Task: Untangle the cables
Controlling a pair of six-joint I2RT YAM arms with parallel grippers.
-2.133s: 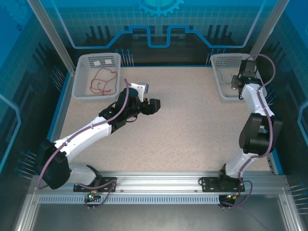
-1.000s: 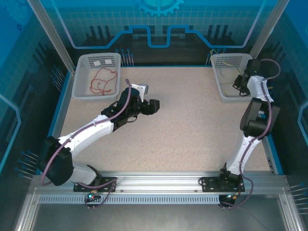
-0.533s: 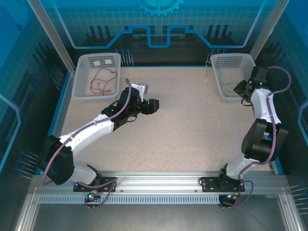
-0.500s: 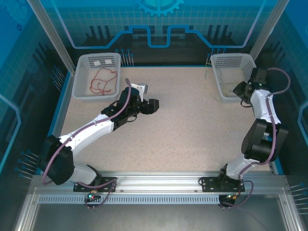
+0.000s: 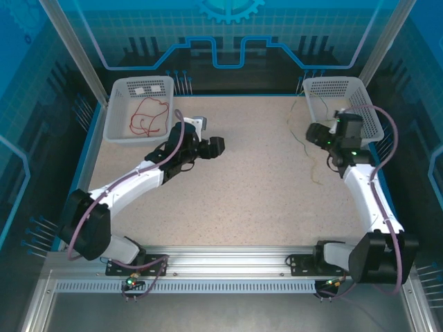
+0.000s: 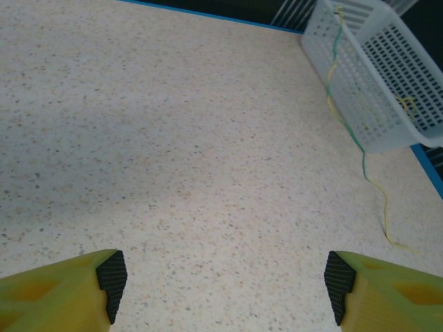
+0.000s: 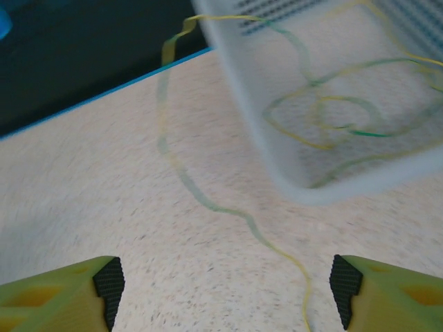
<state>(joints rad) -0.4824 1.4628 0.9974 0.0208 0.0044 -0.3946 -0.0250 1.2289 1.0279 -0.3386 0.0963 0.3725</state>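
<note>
My right gripper grabs the yellow-green cable (image 5: 313, 166) by its part trailing on the tabletop next, to lift that loose part of the cable into its basket.
A red cable (image 5: 149, 117) lies coiled in the left basket (image 5: 142, 79). A yellow-green cable (image 5: 313, 166) hangs over the left rim of the right basket (image 5: 325, 83) and trails in waves across the table; more yellow and green loops (image 7: 332, 117) lie inside that basket (image 7: 291, 173). My right gripper (image 5: 315, 133) hovers over the table just left of the basket, open (image 7: 225, 297), with the trailing cable (image 7: 208, 200) lying on the table under its gap, not gripped. My left gripper (image 5: 220, 146) is open (image 6: 225, 297) over bare table, pointing at the right basket (image 6: 387, 90) and the trailing cable (image 6: 360, 149).
Blue raised edges border the speckled table (image 5: 263, 200). Aluminium posts and a glass back wall stand behind the baskets. The arm bases sit on a rail (image 5: 228, 259) at the near edge.
My right arm has swung out of the right basket, left and nearer over the table, and its gripper has opened. One cable end now trails out onto the table. The left gripper has shifted slightly.
</note>
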